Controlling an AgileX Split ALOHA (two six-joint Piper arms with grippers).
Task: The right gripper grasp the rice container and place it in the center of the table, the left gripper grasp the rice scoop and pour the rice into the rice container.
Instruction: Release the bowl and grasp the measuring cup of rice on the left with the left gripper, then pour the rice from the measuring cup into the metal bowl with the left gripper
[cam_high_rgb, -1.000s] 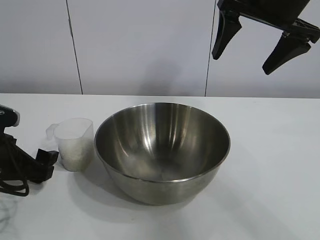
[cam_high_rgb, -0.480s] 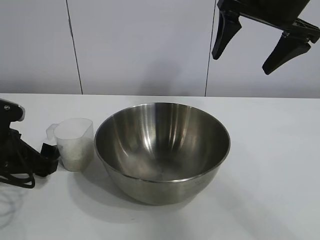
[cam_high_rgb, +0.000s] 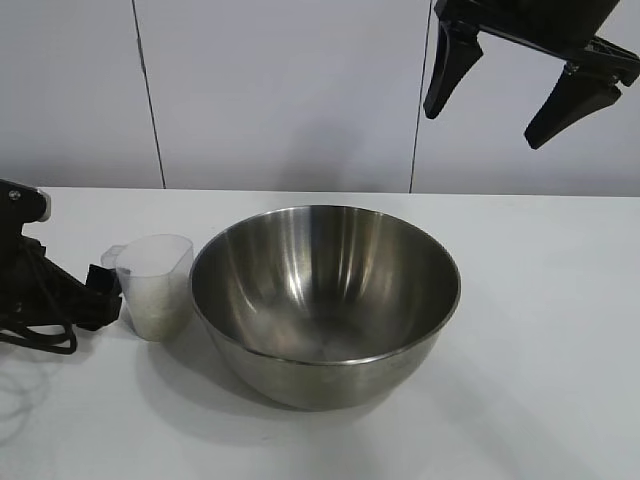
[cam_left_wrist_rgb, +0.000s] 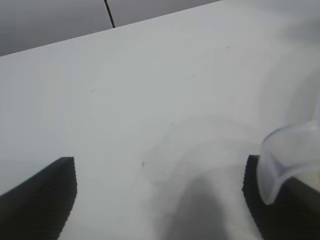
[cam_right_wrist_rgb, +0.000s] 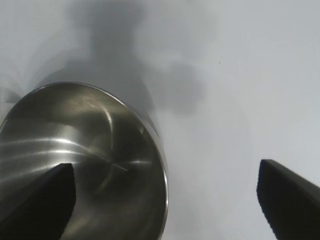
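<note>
My left gripper next needs to pour the rice scoop's rice into the steel bowl (cam_high_rgb: 325, 295), so it needs to grab the scoop by its side handle (cam_high_rgb: 112, 256).
The rice container (cam_high_rgb: 325, 300), a big shiny steel bowl, stands in the middle of the white table (cam_high_rgb: 540, 300). Just left of it stands the rice scoop (cam_high_rgb: 155, 285), a clear plastic cup with off-white rice (cam_high_rgb: 155, 312) in its lower part. My left gripper (cam_high_rgb: 103, 290) lies low on the table at the scoop's handle side. In the left wrist view it (cam_left_wrist_rgb: 160, 200) is open with bare table between the fingers, and the scoop's handle (cam_left_wrist_rgb: 292, 155) overlaps one fingertip (cam_left_wrist_rgb: 260, 200). My right gripper (cam_high_rgb: 505, 105) hangs open high above the bowl's right side, and its wrist view shows the bowl (cam_right_wrist_rgb: 85, 150) below.
A grey panelled wall (cam_high_rgb: 280, 90) runs behind the table. Bare tabletop lies to the right of the bowl (cam_right_wrist_rgb: 230, 100) and in front of it. The left arm's cable (cam_high_rgb: 35, 335) loops above the table at the left edge.
My left gripper slid right to the scoop's handle and its fingers came somewhat closer together. The scoop shifted slightly toward the bowl. The right gripper stayed still.
</note>
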